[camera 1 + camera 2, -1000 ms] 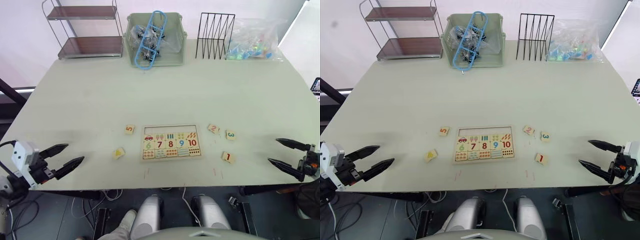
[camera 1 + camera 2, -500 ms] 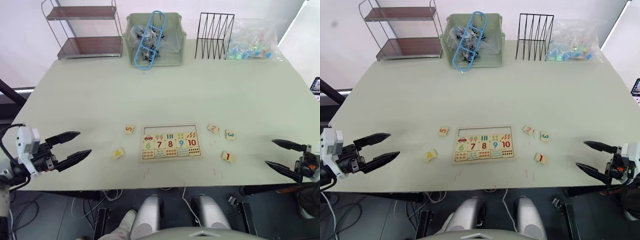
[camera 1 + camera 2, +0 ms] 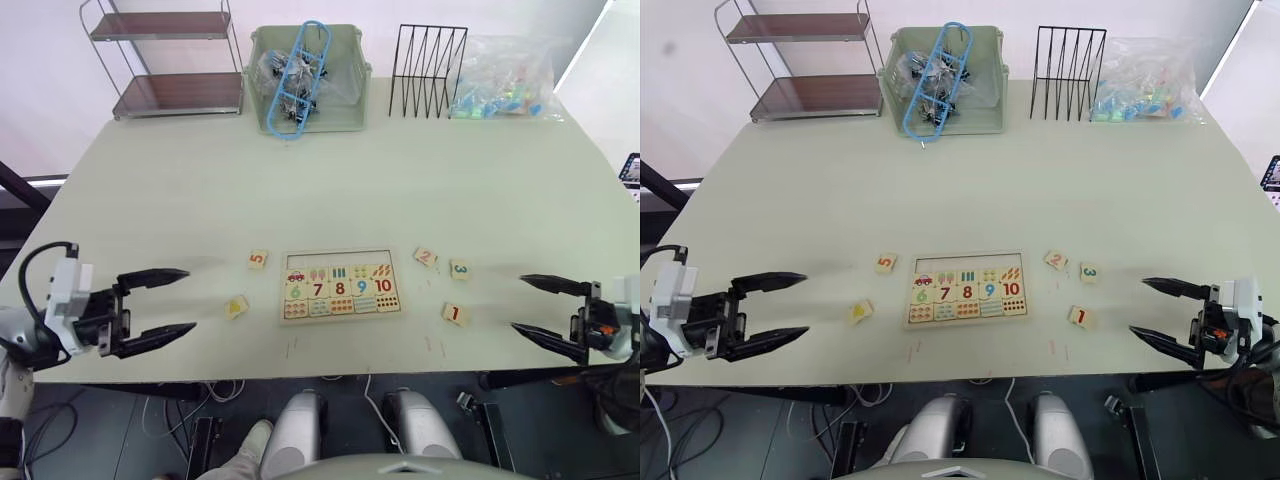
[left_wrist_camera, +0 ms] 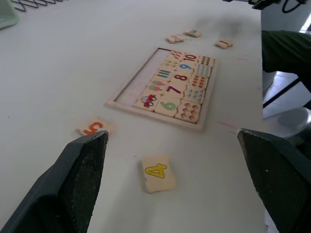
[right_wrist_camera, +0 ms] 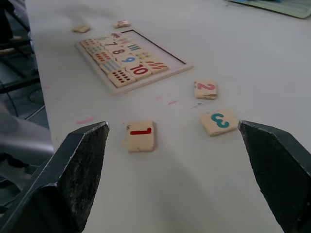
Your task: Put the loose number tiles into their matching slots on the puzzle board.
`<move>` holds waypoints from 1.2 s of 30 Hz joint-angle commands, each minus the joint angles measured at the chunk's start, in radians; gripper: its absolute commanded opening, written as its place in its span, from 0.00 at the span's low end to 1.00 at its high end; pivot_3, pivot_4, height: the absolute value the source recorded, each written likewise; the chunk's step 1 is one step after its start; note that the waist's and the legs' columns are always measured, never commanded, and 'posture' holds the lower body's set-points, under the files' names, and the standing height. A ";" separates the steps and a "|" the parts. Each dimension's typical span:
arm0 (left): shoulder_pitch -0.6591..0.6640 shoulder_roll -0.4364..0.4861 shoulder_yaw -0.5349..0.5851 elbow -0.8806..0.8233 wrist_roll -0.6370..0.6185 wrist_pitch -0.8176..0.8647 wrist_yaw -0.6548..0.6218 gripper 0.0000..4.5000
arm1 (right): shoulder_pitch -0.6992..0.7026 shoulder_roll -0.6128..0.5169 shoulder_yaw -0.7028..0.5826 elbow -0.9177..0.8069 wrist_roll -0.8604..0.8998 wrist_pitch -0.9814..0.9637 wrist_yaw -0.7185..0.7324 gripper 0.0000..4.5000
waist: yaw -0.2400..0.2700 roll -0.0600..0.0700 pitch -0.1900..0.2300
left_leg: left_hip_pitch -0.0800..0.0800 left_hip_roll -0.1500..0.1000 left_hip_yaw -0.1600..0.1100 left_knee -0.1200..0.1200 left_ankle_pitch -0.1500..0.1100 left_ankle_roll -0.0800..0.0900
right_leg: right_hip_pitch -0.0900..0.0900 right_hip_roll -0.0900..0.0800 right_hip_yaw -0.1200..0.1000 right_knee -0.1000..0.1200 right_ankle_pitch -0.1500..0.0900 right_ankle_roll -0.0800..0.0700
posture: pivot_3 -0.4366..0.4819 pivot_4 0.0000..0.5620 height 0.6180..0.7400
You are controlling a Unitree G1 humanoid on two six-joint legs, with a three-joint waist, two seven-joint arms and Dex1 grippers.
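The robot's right gripper should next grab the 1 tile by its top and bottom edges, so that the tile can be fitted into its slot.
The puzzle board (image 3: 341, 285) lies near the table's front edge, and its upper row of slots (image 3: 340, 258) is bare. Left of the board lie tile 5 (image 3: 258, 259) and tile 4 (image 3: 237, 306). To its right are tile 2 (image 3: 426, 257), tile 3 (image 3: 460, 268) and tile 1 (image 3: 455, 314). My left gripper (image 3: 188, 299) hovers open just left of tile 4. My right gripper (image 3: 518, 303) is open a little right of tiles 1 and 3. Neither holds anything.
Along the table's far edge stand a wire shelf (image 3: 170, 60), a green bin (image 3: 310, 80) with a long blue frame, a black wire rack (image 3: 428, 57) and a plastic bag (image 3: 505, 78) of small coloured pieces.
Both grippers have moved inward over the table: the left one to the right toward tile 4, the right one to the left toward tiles 1 and 3. Tiles and board are unmoved.
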 commanded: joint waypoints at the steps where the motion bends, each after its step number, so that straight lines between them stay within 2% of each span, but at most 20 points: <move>1: 0.021 0.005 0.004 -0.064 -0.057 -0.035 -0.032 1.00 | 0.001 0.000 0.015 -0.063 -0.003 0.012 -0.019 0.99 | 0.001 0.000 0.000 | 0.000 0.000 0.000 0.000 0.000 0.000 | 0.000 0.000 0.000 0.000 0.000 0.000 | 0.48 0.27 1.00; 7: 0.096 -0.005 0.030 -0.145 -0.089 -0.043 -0.032 1.00 | 0.019 0.007 0.089 -0.154 -0.083 0.061 -0.142 0.99 | 0.002 0.000 0.000 | 0.000 0.000 0.000 0.000 0.000 0.000 | 0.000 0.002 0.000 0.000 0.000 0.000 | 0.48 0.27 1.00; 9: 0.114 -0.007 0.038 -0.161 -0.095 -0.046 -0.032 1.00 | 0.048 0.018 0.130 -0.207 -0.150 0.090 -0.226 0.99 | 0.002 0.000 0.000 | 0.000 0.000 0.000 0.000 0.000 0.000 | 0.000 0.002 0.000 0.000 0.000 0.000 | 0.48 0.27 1.00; 20: 0.112 -0.012 0.031 -0.176 -0.103 -0.053 -0.032 1.00 | 0.101 0.049 0.236 -0.358 -0.261 0.179 -0.427 0.99 | 0.002 0.000 0.000 | -0.001 0.000 0.001 0.001 0.000 0.000 | -0.001 0.003 0.000 0.000 0.000 0.000 | 0.48 0.27 1.00; 31: 0.084 -0.008 0.023 -0.178 -0.099 -0.037 -0.032 1.00 | 0.105 0.030 0.261 -0.348 -0.305 0.180 -0.469 0.99 | 0.002 0.000 0.000 | -0.001 0.000 0.001 0.001 0.000 0.000 | -0.001 0.003 0.000 0.000 -0.001 0.000 | 0.48 0.27 1.00; 32: 0.080 -0.008 0.022 -0.178 -0.098 -0.035 -0.032 1.00 | 0.105 0.028 0.262 -0.349 -0.306 0.182 -0.469 0.87 | 0.002 0.000 0.000 | -0.001 0.000 0.001 0.001 0.000 0.000 | -0.001 0.003 0.000 0.000 -0.001 0.000 | 0.48 0.27 1.00; 34: 0.075 -0.009 0.019 -0.179 -0.096 -0.032 -0.032 1.00 | 0.107 0.024 0.260 -0.349 -0.306 0.187 -0.470 0.70 | 0.002 0.000 0.000 | -0.001 0.000 0.001 0.001 0.000 0.000 | -0.001 0.003 0.000 0.000 -0.001 0.000 | 0.48 0.27 1.00; 36: 0.070 -0.010 0.017 -0.181 -0.094 -0.028 -0.032 1.00 | 0.110 0.019 0.258 -0.352 -0.307 0.193 -0.470 0.47 | 0.002 0.000 0.000 | -0.001 0.000 0.001 0.001 0.000 0.000 | -0.001 0.003 0.000 0.000 -0.001 0.000 | 0.48 0.27 1.00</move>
